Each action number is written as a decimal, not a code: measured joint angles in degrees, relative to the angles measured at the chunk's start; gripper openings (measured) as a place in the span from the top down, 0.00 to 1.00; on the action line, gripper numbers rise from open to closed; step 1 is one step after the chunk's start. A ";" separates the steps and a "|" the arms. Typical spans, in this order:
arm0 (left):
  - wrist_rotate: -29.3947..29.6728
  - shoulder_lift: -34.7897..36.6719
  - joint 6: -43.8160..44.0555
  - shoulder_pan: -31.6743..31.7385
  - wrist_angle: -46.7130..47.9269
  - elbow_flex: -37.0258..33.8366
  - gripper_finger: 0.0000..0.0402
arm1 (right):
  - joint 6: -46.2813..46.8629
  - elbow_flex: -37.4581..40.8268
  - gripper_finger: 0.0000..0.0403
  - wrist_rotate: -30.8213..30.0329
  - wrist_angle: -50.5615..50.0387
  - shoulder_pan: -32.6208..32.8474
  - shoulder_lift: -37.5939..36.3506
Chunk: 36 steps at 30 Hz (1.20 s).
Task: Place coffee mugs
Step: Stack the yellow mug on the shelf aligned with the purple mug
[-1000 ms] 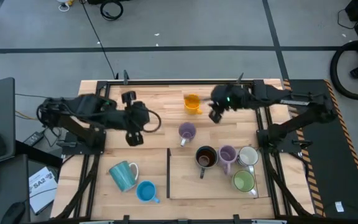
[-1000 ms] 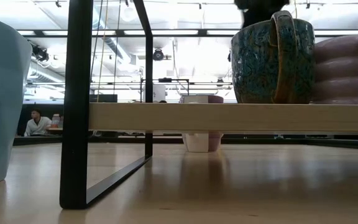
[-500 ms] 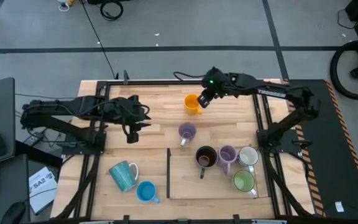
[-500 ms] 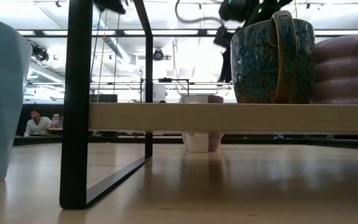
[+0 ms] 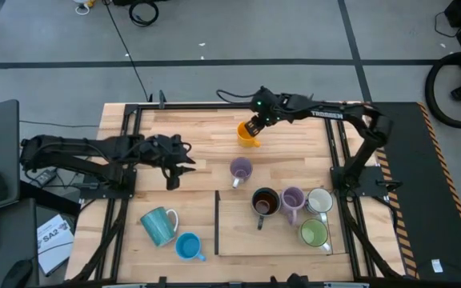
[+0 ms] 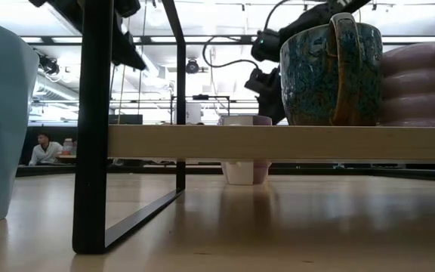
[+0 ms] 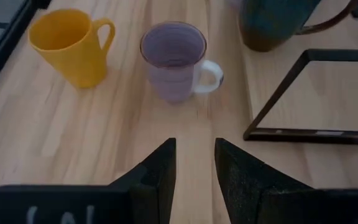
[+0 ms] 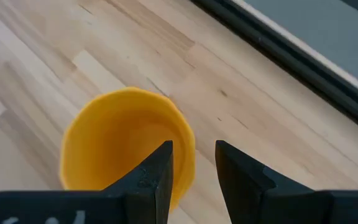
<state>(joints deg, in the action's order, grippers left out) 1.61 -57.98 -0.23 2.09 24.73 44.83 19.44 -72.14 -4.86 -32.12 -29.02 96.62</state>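
Note:
The orange mug needs to go with the other mugs on the wooden board (image 5: 274,240). My right gripper should grab the mug by its rim (image 5: 254,126) next.
The orange mug (image 5: 246,134) stands upright on the table near the far edge; it also shows in the right wrist view (image 8: 123,146) and the left wrist view (image 7: 70,46). My right gripper (image 5: 253,127) is open just above its rim: in the right wrist view (image 8: 194,165) one finger is over the mouth and one outside the wall, with no touch showing. A purple mug (image 5: 240,170) stands at mid-table. My left gripper (image 5: 184,158) is open and empty, left of the purple mug (image 7: 174,59) and pointing at it.
A raised wooden shelf on a black frame (image 5: 238,240) at the near right carries a dark teal mug (image 5: 265,202), a purple one (image 5: 293,198), a white one (image 5: 320,200) and a green one (image 5: 314,233). A teal mug (image 5: 158,224) and a bright blue mug (image 5: 188,246) stand near left.
My right gripper has gone toward the table's left and far edge and come down over the orange mug. My left arm has sunk lower over the table's left half. No mug has moved.

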 joint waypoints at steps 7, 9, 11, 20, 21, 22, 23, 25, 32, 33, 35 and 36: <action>-0.11 0.00 0.02 0.00 -3.24 -1.88 0.71 | -0.08 0.00 0.69 0.00 0.53 -0.67 2.72; -0.11 0.00 -0.02 0.00 -3.69 -1.88 0.71 | -0.09 0.00 0.69 0.00 0.66 -0.85 3.12; -0.09 0.00 -0.02 0.00 -3.81 -1.88 0.71 | -0.10 0.00 0.69 0.30 0.97 -0.86 3.53; -0.04 0.00 0.02 0.00 -3.90 -1.88 0.71 | -0.11 -0.02 0.77 2.97 0.67 -0.87 5.95; -0.02 0.00 0.02 0.00 -3.89 -1.88 0.71 | -0.11 -0.02 0.79 3.04 0.96 -0.87 6.10; -0.03 -0.02 0.02 0.00 -3.87 -1.88 0.71 | -0.10 0.00 0.82 3.02 0.94 -0.87 6.14; -0.02 -0.01 0.01 0.00 -3.89 -1.88 0.71 | -0.11 0.00 0.85 3.02 1.02 -0.87 6.14; -0.02 -0.02 -0.03 0.00 -3.88 -1.88 0.71 | -0.26 0.00 0.91 2.97 1.06 -0.87 6.10; 0.00 -0.02 -0.06 0.00 -3.92 -1.88 0.71 | -0.18 -0.38 0.92 3.16 0.81 -0.87 5.93; 0.00 -0.02 -0.09 0.00 -3.89 -1.88 0.71 | -0.48 -0.96 0.92 3.27 -0.28 -0.87 5.76; 0.00 -0.02 -0.25 0.00 -3.90 -1.88 0.71 | -1.31 -3.00 0.92 3.99 -2.98 -0.82 5.04; 0.00 -0.02 -0.26 0.00 -3.89 -1.88 0.71 | -1.49 -4.44 0.92 4.34 -4.45 -0.69 4.53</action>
<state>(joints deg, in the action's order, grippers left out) 1.61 -58.00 -0.49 2.09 20.84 42.96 17.95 -76.58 -0.53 -36.57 -29.71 101.15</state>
